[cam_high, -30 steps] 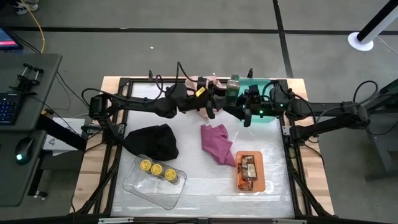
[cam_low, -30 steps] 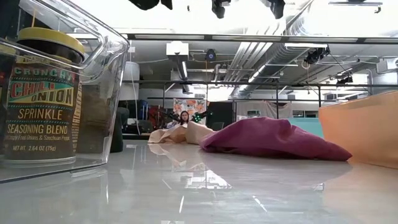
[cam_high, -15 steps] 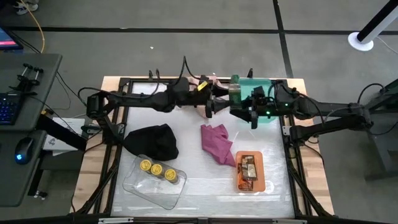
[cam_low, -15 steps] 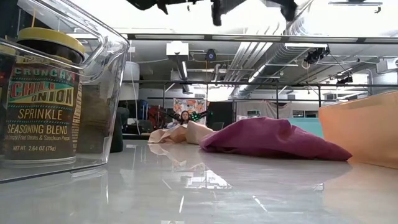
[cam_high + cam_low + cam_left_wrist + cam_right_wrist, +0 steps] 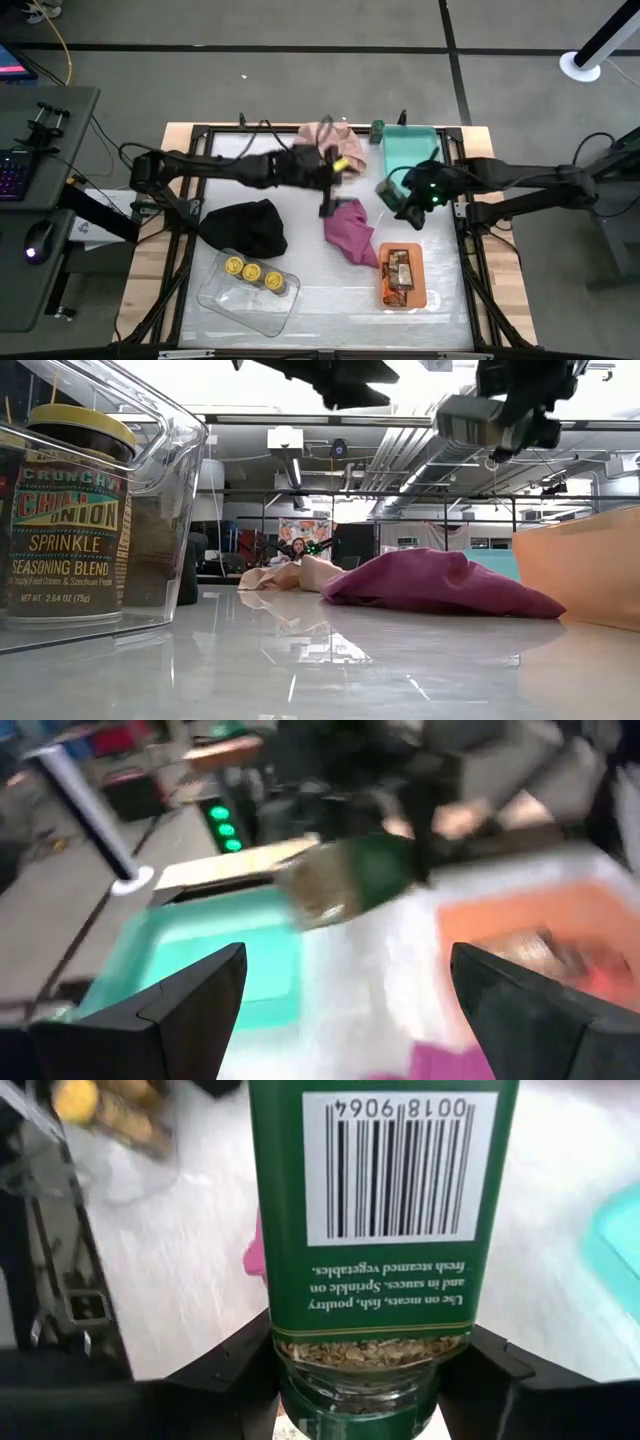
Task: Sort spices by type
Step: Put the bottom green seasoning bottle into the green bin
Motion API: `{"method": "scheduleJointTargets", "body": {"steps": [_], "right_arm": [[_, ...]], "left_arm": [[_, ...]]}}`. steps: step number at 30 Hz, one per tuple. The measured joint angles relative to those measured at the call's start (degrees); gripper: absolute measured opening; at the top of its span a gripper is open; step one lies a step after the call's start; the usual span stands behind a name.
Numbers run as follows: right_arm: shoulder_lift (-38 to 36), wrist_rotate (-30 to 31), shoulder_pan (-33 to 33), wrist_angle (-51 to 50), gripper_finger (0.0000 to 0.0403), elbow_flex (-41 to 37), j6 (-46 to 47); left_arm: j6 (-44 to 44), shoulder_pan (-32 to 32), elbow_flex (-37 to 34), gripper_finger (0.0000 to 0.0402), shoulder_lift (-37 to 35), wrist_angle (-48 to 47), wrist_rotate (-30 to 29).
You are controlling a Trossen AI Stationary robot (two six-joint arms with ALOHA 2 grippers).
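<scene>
The left gripper picks up the green jar [image 5: 375,872] by its clear herb-filled bottom end [image 5: 318,892] next, to take over the spice for sorting.
My right gripper [image 5: 397,200] is shut on a dark-green spice jar [image 5: 388,190], in the air between the teal tray [image 5: 412,150] and the magenta cloth [image 5: 350,230]. My left gripper [image 5: 326,206] hangs open and empty left of it, over the cloth's far left corner; its wrist view shows the jar [image 5: 350,880] ahead. Three yellow-lidded jars [image 5: 252,271] stand in the clear tray [image 5: 215,292]. Brown-orange packets [image 5: 400,268] lie in the orange tray [image 5: 385,292]. A small dark-green thing [image 5: 378,127] sits by the teal tray's far left corner. My right gripper pinches the jar between its two fingers [image 5: 235,1370] at the clear glass band [image 5: 368,1352] past the label, at the jar's end nearest the wrist. The fingers slant down from the table's right side. The jar juts out ahead of them, tilted, lifted clear of the table.
A black cloth [image 5: 245,225] lies at the left and a pink cloth [image 5: 325,135] at the far edge. Bare table shows in the middle near edge, between the clear and orange trays.
The green jar was between both grippers at the far edge. My right gripper has tipped downward and carried it toward the near edge, off the teal tray's left side. My left gripper has come away from the jar, down and toward the near edge.
</scene>
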Motion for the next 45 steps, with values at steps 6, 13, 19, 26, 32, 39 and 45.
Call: {"method": "scheduleJointTargets", "body": {"steps": [6, 13, 19, 26, 32, 39, 45], "right_arm": [[7.28, -1.71, 0.36, 4.10, 0.0199, 0.02, -5.75], [10.95, -0.94, 2.20, 8.79, 0.0199, 0.02, -10.02], [11.13, 3.23, 3.75, 11.02, 0.0199, 0.07, -12.48], [11.20, 3.35, 5.08, 11.99, 0.0199, 0.07, -17.84], [11.22, 3.44, 5.92, 14.13, 0.0199, 0.07, -21.35], [11.22, 3.39, 5.90, 13.74, 0.0199, 0.07, -22.50], [11.22, 3.41, 5.91, 13.72, 0.0199, 0.07, -22.52]], "left_arm": [[4.14, -4.88, 0.00, 0.0334, 3.44, -0.08, -3.46], [-3.38, -3.69, 0.00, 0.0334, 3.46, 0.17, -8.26], [-9.99, -1.79, 0.07, 0.0334, 3.73, -2.01, 1.03], [-12.10, -1.41, 0.04, 0.0334, 5.35, 2.49, 2.88], [-14.93, -1.49, 0.09, 0.0334, 7.71, 5.46, 5.83], [-15.16, -2.57, 0.02, 0.0316, 9.30, 7.69, 6.88], [-14.13, -2.92, 0.04, 0.0215, 9.02, 9.71, 6.05]]}}
